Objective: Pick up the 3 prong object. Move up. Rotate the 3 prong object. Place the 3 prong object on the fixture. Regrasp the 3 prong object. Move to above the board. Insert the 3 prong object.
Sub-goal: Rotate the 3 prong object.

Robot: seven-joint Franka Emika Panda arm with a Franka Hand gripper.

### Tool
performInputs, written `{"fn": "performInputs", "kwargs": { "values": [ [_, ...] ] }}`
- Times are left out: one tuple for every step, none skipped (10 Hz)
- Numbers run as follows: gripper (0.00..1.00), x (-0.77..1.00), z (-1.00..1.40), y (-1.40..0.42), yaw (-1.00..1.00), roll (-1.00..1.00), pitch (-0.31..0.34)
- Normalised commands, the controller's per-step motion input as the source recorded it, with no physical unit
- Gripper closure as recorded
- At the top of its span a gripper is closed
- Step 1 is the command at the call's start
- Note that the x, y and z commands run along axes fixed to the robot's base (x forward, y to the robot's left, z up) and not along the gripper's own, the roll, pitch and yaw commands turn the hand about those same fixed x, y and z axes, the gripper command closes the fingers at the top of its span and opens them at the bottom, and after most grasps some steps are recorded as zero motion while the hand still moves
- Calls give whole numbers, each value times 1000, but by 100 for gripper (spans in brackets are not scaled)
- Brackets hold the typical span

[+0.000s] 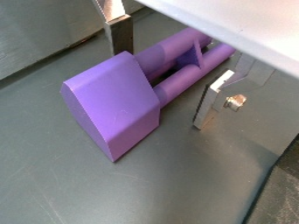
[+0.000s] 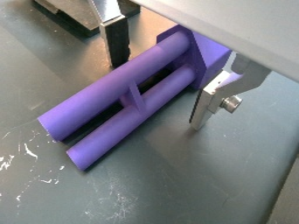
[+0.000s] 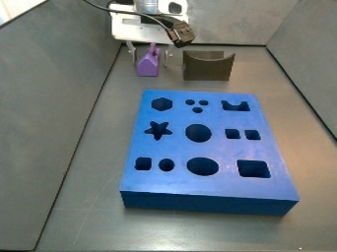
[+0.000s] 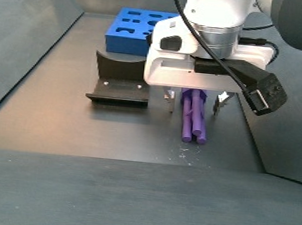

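I need to pinch the 3 prong object next by its prongs beside its blocky base, so that I can set the object on the fixture.
The 3 prong object is light purple and lies flat on the grey floor, with its blocky base at one end and its parallel prongs at the other. My gripper is lowered over it and open. One finger stands on each side of the piece, and a gap shows at the other finger. In the side views the gripper sits right above the piece, beside the fixture. The piece, the fixture and the blue board also show from the far side.
The blue board lies beyond the fixture. Grey walls enclose the floor, with one wall close to the piece. White scratch marks show on the floor near the prong tips.
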Motion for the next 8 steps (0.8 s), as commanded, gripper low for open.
{"fn": "performInputs", "kwargs": {
  "values": [
    [0,26,-173,-3,9,199,-22],
    [0,26,-173,-3,9,199,-22],
    [0,26,-173,-3,9,199,-22],
    [0,26,-173,-3,9,199,-22],
    [0,26,-173,-3,9,199,-22],
    [0,26,-173,-3,9,199,-22],
    [0,26,-173,-3,9,199,-22],
    [100,0,0,0,0,0,0]
  ]
}}
